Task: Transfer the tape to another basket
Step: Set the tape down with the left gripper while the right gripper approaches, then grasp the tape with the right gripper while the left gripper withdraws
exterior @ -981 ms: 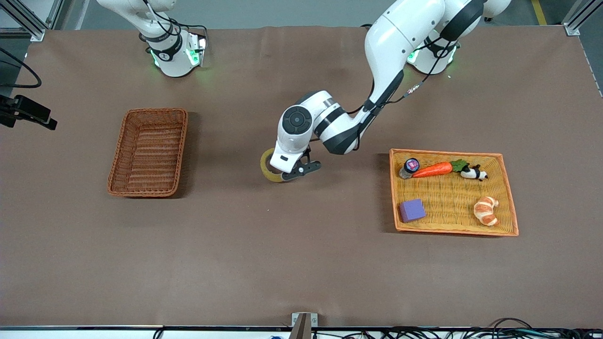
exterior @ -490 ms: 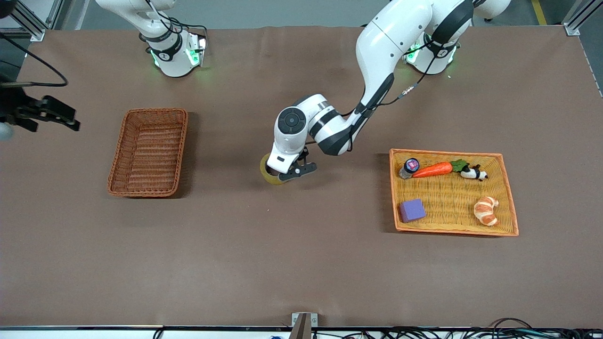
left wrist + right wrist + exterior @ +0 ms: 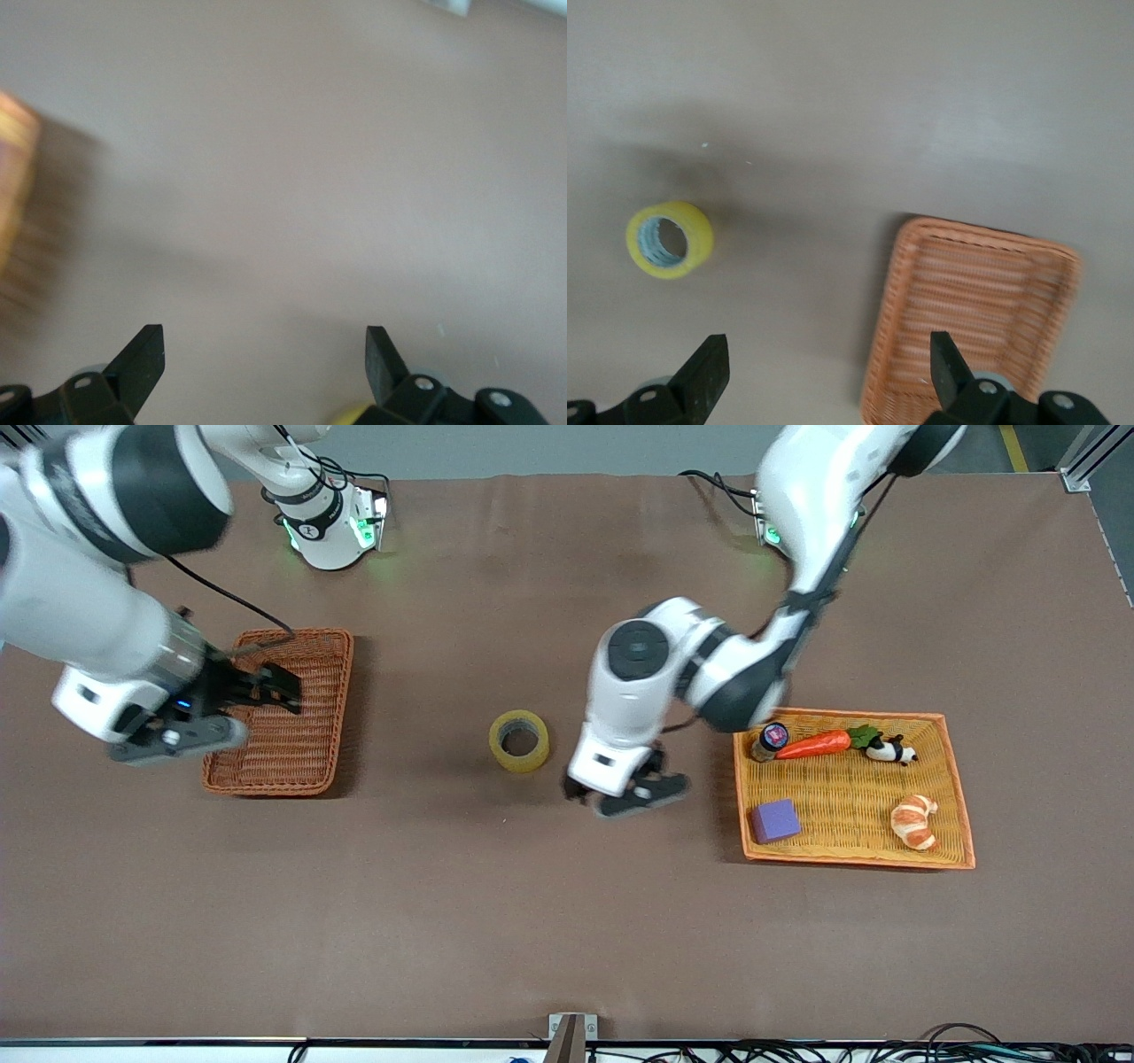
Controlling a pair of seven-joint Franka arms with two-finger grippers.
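Observation:
The tape has to go into the reddish-brown basket. My right gripper will next take hold of the tape by its yellow ring wall [image 3: 499,740] [image 3: 693,260] to move it there.
The tape [image 3: 519,740], a yellowish ring with a grey core, lies flat on the bare table between the two baskets, held by nothing. It also shows in the right wrist view [image 3: 669,239], and as a yellow sliver in the left wrist view [image 3: 350,414]. My left gripper [image 3: 631,793] is open and empty, up over the table between the tape and the yellow tray; its jaws [image 3: 266,341] stand wide apart. The reddish-brown basket [image 3: 232,775] stands empty toward the right arm's end [image 3: 974,310]. My right gripper [image 3: 226,713] is open and empty over that basket's edge [image 3: 828,350].
The flat yellow-orange woven tray [image 3: 842,859] at the left arm's end holds a small bottle [image 3: 769,740], a toy carrot [image 3: 815,744], a panda figure [image 3: 890,751], a croissant [image 3: 914,821] and a purple block [image 3: 775,820]. Brown tabletop lies all round the tape.
My left gripper let go of the tape, rose and moved toward the yellow tray. The right arm swung in from the table's end to over the reddish-brown basket.

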